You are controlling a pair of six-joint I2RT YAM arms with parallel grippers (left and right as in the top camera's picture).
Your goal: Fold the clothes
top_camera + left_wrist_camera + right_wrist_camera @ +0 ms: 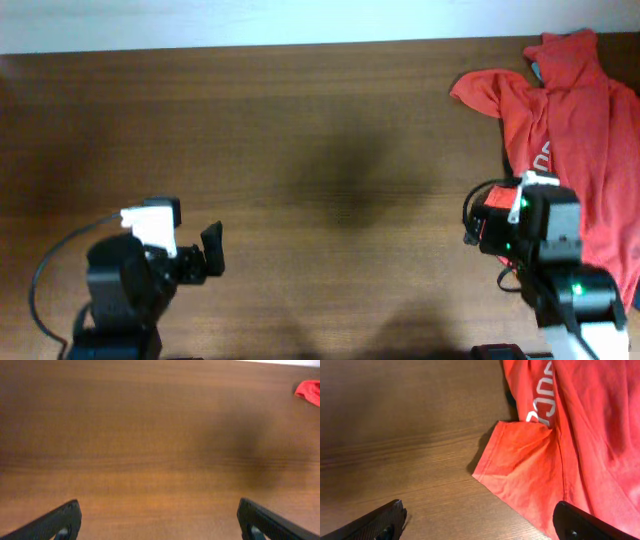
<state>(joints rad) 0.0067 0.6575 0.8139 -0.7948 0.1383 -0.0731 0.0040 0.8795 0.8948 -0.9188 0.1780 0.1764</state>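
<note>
The sleeve of the red shirt needs to be drawn out for folding, so my right gripper will next grip the red shirt [585,120] by its sleeve edge beside the bare wood.
A red shirt [585,120] with white lettering lies crumpled at the table's far right. A sleeve corner of it shows in the right wrist view [525,465], and a small red tip shows in the left wrist view [309,391]. My right gripper [480,522] is open and empty, its right finger over the shirt's edge and its left finger over bare wood; it shows in the overhead view [480,215] by the shirt's left edge. My left gripper [160,522] is open and empty over bare wood at the front left [205,252], far from the shirt.
The brown wooden table [320,150] ends at a pale wall along the back edge. A black cable [45,270] loops beside the left arm.
</note>
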